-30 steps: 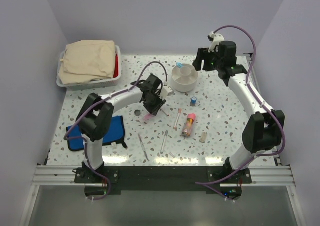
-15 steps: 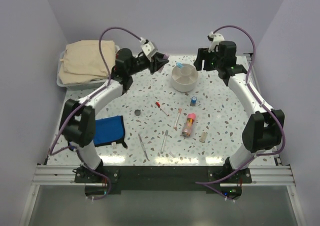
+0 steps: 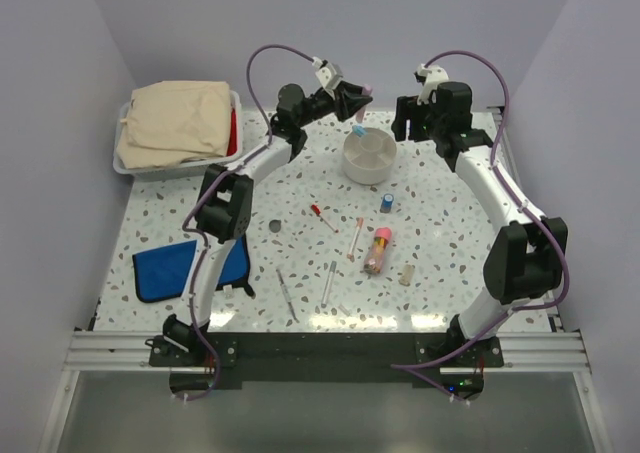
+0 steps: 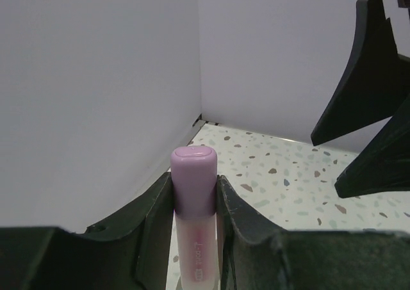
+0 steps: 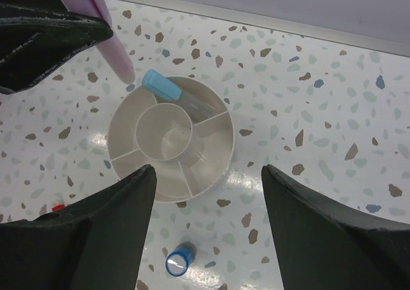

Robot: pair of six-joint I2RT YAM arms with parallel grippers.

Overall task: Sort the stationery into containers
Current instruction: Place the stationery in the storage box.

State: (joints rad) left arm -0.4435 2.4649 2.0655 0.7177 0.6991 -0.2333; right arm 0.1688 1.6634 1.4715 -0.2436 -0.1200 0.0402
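I should lower the pink marker in my left gripper about 7 cm and bring it about 3 cm to the right, toward the cup's section, before releasing; the marker's lower end still hangs too high and too far left of where it should go in.
My left gripper is shut on the pink marker, which it holds in the air at the back, just left of and above the round white cup. The marker slants down toward the cup's far left rim. A blue-capped stick lies in one of the cup's outer compartments. My right gripper hangs open over the cup's right side, holding nothing. The white bin is at the back left.
A folded beige cloth fills the bin. Loose on the table: a blue-capped stick, a red-tipped pen, a pink-red tube, a beige eraser, slim pens. A blue pouch lies front left.
My left arm swung from the table's middle up to the back, carrying the pink marker over beside the cup. The right arm has stayed put, open.
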